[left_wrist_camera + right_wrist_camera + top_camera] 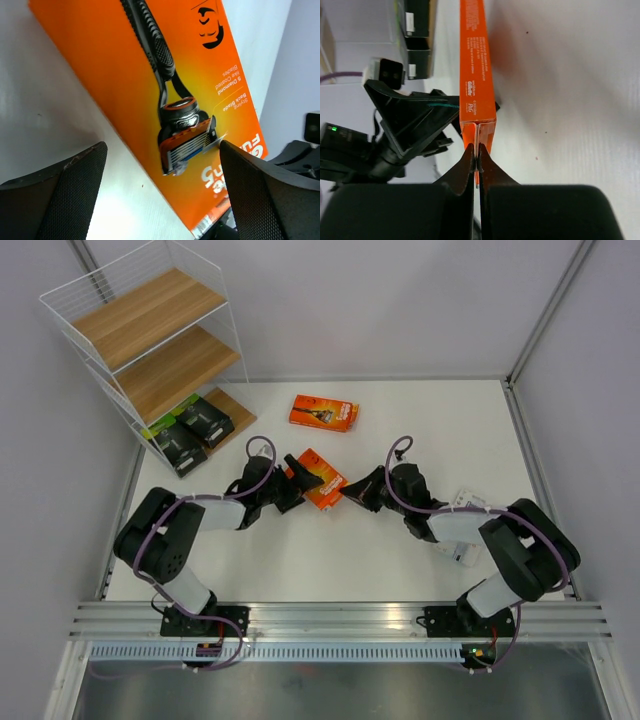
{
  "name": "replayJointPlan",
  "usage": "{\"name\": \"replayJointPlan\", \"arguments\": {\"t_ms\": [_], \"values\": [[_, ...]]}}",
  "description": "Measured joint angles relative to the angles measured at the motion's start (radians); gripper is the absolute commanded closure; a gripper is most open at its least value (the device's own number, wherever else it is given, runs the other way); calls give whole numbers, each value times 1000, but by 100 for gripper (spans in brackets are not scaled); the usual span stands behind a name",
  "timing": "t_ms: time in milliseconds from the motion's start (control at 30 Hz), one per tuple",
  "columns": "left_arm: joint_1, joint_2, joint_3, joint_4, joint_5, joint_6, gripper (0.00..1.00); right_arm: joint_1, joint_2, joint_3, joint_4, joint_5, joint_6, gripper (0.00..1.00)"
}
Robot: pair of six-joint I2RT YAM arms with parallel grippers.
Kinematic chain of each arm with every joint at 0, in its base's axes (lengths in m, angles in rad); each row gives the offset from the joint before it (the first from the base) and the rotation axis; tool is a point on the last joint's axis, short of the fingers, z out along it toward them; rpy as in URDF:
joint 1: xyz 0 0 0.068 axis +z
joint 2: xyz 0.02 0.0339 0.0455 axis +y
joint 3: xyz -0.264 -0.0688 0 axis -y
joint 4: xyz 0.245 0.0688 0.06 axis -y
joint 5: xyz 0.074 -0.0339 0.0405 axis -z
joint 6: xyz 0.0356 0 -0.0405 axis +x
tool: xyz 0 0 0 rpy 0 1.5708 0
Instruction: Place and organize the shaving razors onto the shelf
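The orange razor pack needs my left gripper to reach it and grip its near long edge, so the opposite edge stays free to enter the shelf.
An orange razor pack sits mid-table between both arms. My right gripper is shut on the thin tab at its near end, and the pack shows edge-on beyond the fingertips. My left gripper is open at the pack's long side. Its fingers stand wide apart, not touching the printed orange face. A second orange pack lies farther back. Two black packs with lime ends rest on the bottom board of the white wire shelf.
A white pack lies partly hidden under my right arm near the right side. The shelf stands at the table's far left corner, its upper two boards bare. A wall runs along the back edge.
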Motion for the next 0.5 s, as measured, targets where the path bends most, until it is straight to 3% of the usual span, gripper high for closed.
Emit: {"name": "replayJointPlan", "arguments": {"t_ms": [167, 367, 500], "values": [[19, -27, -96, 131, 7, -32, 2, -7, 72, -57, 206, -61, 212, 100], [19, -30, -154, 283, 11, -71, 2, 10, 132, -76, 351, -89, 326, 100], [19, -23, -185, 392, 10, -114, 15, 32, 142, -79, 415, -84, 354, 100]]}}
